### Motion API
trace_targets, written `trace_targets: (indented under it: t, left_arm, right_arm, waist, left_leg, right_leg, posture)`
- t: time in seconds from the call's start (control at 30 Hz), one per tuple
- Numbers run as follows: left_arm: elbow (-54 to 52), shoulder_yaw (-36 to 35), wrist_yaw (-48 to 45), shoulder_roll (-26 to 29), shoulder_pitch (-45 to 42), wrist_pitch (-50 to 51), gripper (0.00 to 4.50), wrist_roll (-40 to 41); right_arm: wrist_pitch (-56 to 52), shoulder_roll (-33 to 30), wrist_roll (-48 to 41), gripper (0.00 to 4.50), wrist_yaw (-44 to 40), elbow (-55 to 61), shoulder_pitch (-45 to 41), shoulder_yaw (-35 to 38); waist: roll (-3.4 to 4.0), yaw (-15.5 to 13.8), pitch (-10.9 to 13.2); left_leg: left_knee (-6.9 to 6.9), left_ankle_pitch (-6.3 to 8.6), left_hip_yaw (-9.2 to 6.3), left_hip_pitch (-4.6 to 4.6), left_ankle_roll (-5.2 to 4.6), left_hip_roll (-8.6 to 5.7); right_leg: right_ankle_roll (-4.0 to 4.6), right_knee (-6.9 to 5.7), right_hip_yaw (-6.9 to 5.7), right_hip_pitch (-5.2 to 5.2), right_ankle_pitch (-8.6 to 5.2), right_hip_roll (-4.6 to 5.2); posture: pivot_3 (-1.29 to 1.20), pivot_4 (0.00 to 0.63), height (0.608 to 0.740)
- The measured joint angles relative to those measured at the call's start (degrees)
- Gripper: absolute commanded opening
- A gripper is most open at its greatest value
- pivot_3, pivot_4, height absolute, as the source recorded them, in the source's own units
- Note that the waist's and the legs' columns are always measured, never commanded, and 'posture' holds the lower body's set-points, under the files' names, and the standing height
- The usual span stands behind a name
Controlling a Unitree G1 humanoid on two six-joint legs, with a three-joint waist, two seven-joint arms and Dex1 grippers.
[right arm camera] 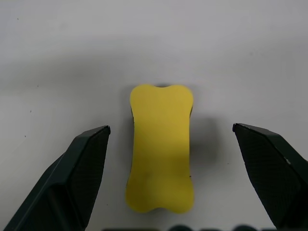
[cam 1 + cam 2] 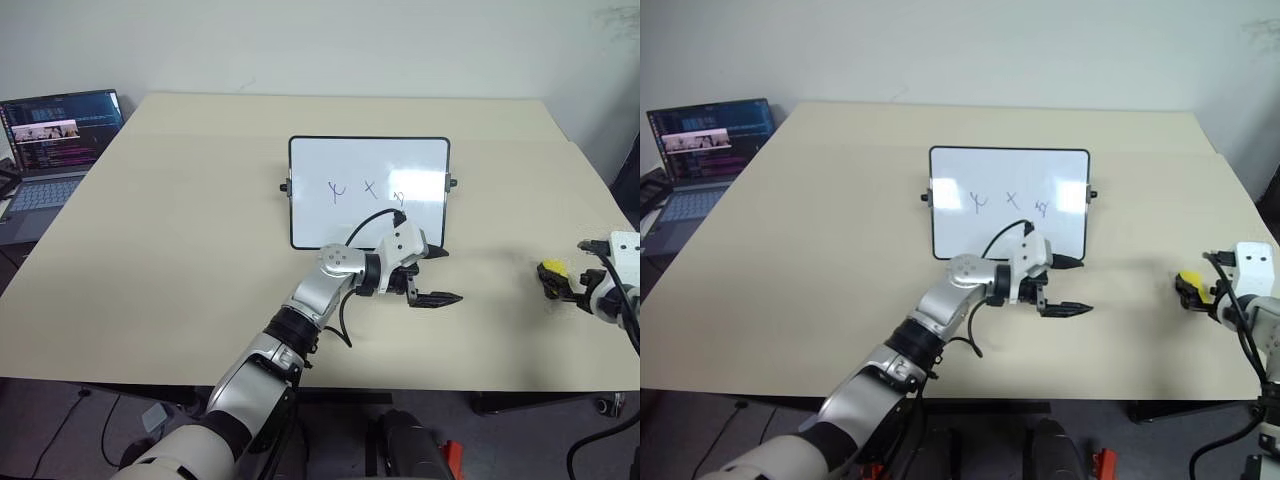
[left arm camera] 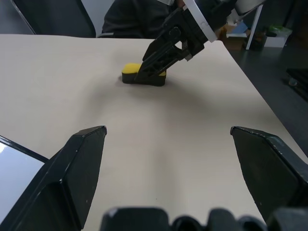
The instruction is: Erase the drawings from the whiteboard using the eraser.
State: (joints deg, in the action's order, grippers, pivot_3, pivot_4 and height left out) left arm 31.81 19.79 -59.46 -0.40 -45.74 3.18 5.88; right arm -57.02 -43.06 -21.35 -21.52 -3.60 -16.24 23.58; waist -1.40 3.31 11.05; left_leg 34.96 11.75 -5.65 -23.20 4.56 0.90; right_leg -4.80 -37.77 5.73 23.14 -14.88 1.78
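Observation:
My right gripper closes on the yellow eraser (image 2: pixel 555 268) (image 1: pixel 161 149) now, since the gripper's fingers reach down beside both long sides of the eraser.
The whiteboard (image 2: pixel 370 160) stands at the table's middle, with the drawings (image 2: pixel 368 188) in a row across it: three small dark scribbles. My left gripper (image 2: pixel 445 275) hovers open just off the board's near right corner, pointing right, with nothing between its fingers. The eraser (image 2: pixel 551 269), a yellow block with a dark underside, rests on the table near the right edge. My right gripper (image 1: pixel 171 127) is open right over the eraser (image 1: pixel 160 149), one finger on each side and apart from it. In the left wrist view the right gripper (image 3: pixel 161 53) leans down over the eraser (image 3: pixel 137 70).
An open laptop (image 2: pixel 55 140) stands beyond the table's left edge. The beige table (image 2: pixel 180 250) spreads wide to the left of the board and in front of it. Its right edge runs close to the eraser.

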Motion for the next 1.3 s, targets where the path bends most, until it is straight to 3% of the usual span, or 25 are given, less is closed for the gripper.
trace_targets:
  t: [0.1, 0.3, 0.37, 0.8, 0.93, 1.17, 1.3]
  left_arm:
    - [-0.05, -0.01, 0.08, 0.2, 0.0, 0.01, 4.5, 0.0]
    - [-0.05, -0.04, 0.24, 0.37, 0.0, 0.01, 4.5, 0.0]
    - [-0.05, -0.04, 0.25, 0.43, 0.0, 0.01, 4.5, -0.01]
    - [-0.27, -0.46, 0.99, 2.13, 0.05, 0.07, 4.5, -0.08]
    - [-3.42, -3.54, 1.9, 6.42, 0.35, 1.35, 4.5, 0.49]
    - [-16.83, -13.35, 2.92, 20.32, 6.91, 9.72, 4.5, 4.43]
    - [-19.76, -16.72, 5.18, 23.51, 9.54, 11.86, 4.5, 5.52]
  right_arm:
    - [0.35, 0.04, -0.01, 3.87, 0.01, -0.64, -0.02, -0.17]
    - [1.12, 0.67, -0.14, 1.71, -0.02, -2.49, -0.47, -0.2]
    - [1.57, 0.67, -0.15, 1.19, -0.03, -3.05, -0.74, -0.18]
    - [1.51, 1.15, -0.31, 1.16, 0.04, -2.16, -1.63, -0.27]
    - [-0.2, 0.38, -0.96, 1.15, -0.97, 4.57, -5.67, -2.07]
    - [-3.97, -0.22, -2.55, 1.15, -2.2, 12.59, -15.47, -9.51]
    - [-4.02, 1.05, -2.46, 1.15, -2.27, 12.87, -19.06, -13.72]
  waist:
    - [0.0, 0.0, 0.0]
    - [0.01, 0.0, 0.0]
    - [0.01, 0.0, 0.0]
    - [0.04, 0.13, -0.02]
    - [0.1, 0.93, -0.02]
    - [0.12, 1.46, -0.03]
    - [0.12, 0.89, -0.03]
  left_leg:
    - [0.0, 0.0, 0.0, 0.0, 0.0, 0.0]
    - [0.01, 0.0, 0.0, 0.0, 0.0, 0.0]
    - [0.01, 0.0, 0.0, 0.01, 0.0, 0.0]
    - [0.02, 0.0, 0.0, 0.06, 0.0, 0.0]
    - [0.01, 0.0, 0.0, 0.11, 0.0, 0.0]
    - [0.0, 0.0, -0.05, 0.11, 0.0, 0.03]
    - [0.02, 0.0, -0.07, 0.04, 0.0, 0.01]
  right_leg:
    - [0.0, 0.0, 0.0, 0.0, 0.0, 0.0]
    - [0.0, 0.0, 0.0, -0.01, 0.0, 0.0]
    - [0.0, 0.0, 0.0, -0.02, 0.0, 0.0]
    - [0.0, -0.04, 0.02, -0.04, 0.0, 0.0]
    - [0.0, -0.12, 0.05, -0.02, 0.0, -0.02]
    - [0.05, -0.12, 0.0, -0.02, 0.02, -0.02]
    - [0.24, -0.1, -0.07, -0.02, 0.13, 0.03]
  posture:
    - [0.0, 0.15, 0.74]
    - [0.0, 0.15, 0.74]
    - [0.0, 0.15, 0.74]
    - [0.0, 0.15, 0.74]
    - [0.0, 0.15, 0.74]
    - [0.0, 0.15, 0.74]
    - [0.0, 0.15, 0.74]
